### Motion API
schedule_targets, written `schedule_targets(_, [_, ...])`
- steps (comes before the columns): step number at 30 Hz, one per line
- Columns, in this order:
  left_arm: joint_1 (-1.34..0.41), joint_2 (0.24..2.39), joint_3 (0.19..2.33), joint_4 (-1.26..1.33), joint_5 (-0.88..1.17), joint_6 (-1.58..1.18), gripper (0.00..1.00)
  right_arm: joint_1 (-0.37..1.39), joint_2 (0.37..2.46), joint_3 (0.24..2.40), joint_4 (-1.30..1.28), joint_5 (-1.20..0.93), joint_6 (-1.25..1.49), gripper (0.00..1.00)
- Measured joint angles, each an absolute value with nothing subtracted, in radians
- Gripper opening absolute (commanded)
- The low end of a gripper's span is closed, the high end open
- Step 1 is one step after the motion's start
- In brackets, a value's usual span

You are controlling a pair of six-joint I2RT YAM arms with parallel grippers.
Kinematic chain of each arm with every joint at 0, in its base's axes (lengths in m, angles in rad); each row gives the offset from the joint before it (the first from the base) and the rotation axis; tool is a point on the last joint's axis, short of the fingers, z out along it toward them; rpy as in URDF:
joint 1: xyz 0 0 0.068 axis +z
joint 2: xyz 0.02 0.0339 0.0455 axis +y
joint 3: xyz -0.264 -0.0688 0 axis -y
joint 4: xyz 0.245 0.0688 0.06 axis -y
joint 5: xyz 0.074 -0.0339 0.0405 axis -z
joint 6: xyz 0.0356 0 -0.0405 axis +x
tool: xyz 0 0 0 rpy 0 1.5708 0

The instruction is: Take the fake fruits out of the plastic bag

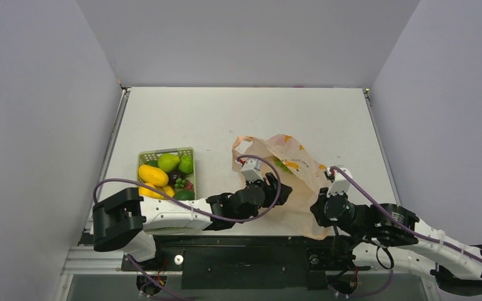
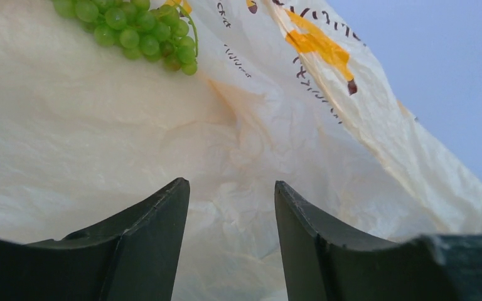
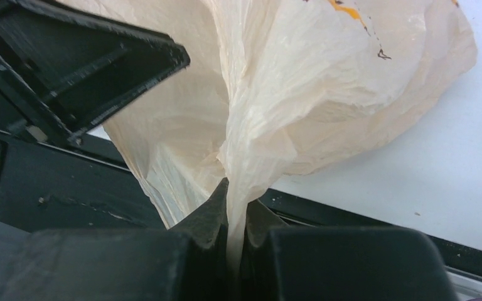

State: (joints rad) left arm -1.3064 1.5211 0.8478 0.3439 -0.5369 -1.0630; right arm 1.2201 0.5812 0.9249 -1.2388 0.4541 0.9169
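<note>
My left gripper grabs the green grapes (image 2: 132,28) by the middle of the bunch next, so the whole bunch will leave the plastic bag together.
The peach plastic bag (image 1: 295,169) lies crumpled right of the table's middle, near the front edge. My right gripper (image 1: 322,210) is shut on a bunched fold of the bag (image 3: 276,113) at its near side. My left gripper (image 1: 282,188) is open and empty; its fingers (image 2: 157,232) sit against the bag's pale wall (image 2: 238,144). Green grapes (image 2: 132,28) lie inside the bag, up and left of the fingers. In the top view a little green (image 1: 282,164) shows in the bag's mouth. Other fake fruits (image 1: 163,172), yellow, green and dark, sit in the basket.
A light green lattice basket (image 1: 191,150) stands on the table left of the bag, by my left arm. The black front rail (image 3: 376,216) runs just below the bag. Grey walls enclose the table on three sides.
</note>
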Motion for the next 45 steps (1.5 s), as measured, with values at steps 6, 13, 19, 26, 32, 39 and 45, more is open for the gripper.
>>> schedule_targets(6, [-1.286, 1.599, 0.852, 0.427, -0.536, -1.127, 0.42, 1.220, 0.577, 0.812, -1.205, 0.385, 0.897, 0.00])
schedule_targets(13, [-1.268, 1.874, 0.931, 0.574, -0.599, -1.149, 0.32, 1.220, 0.575, 0.801, -1.204, 0.365, 0.899, 0.00])
schedule_targets(19, [-1.263, 2.012, 0.980, 0.706, -0.739, -1.195, 0.36, 1.220, 0.575, 0.823, -1.205, 0.365, 0.901, 0.00])
schedule_targets(26, [-1.228, 2.081, 1.031, 0.737, -0.863, -1.325, 0.50, 1.220, 0.575, 0.882, -1.205, 0.366, 0.900, 0.00])
schedule_targets(32, [-1.184, 2.144, 1.059, 0.733, -0.918, -1.405, 0.60, 1.220, 0.575, 0.888, -1.206, 0.366, 0.897, 0.00])
schedule_targets(39, [-1.136, 2.258, 1.141, 0.827, -0.913, -1.429, 0.55, 1.220, 0.575, 0.888, -1.206, 0.366, 0.896, 0.00])
schedule_targets(45, [-1.096, 2.324, 1.182, 0.894, -0.878, -1.448, 0.23, 1.220, 0.575, 0.888, -1.206, 0.366, 0.893, 0.00])
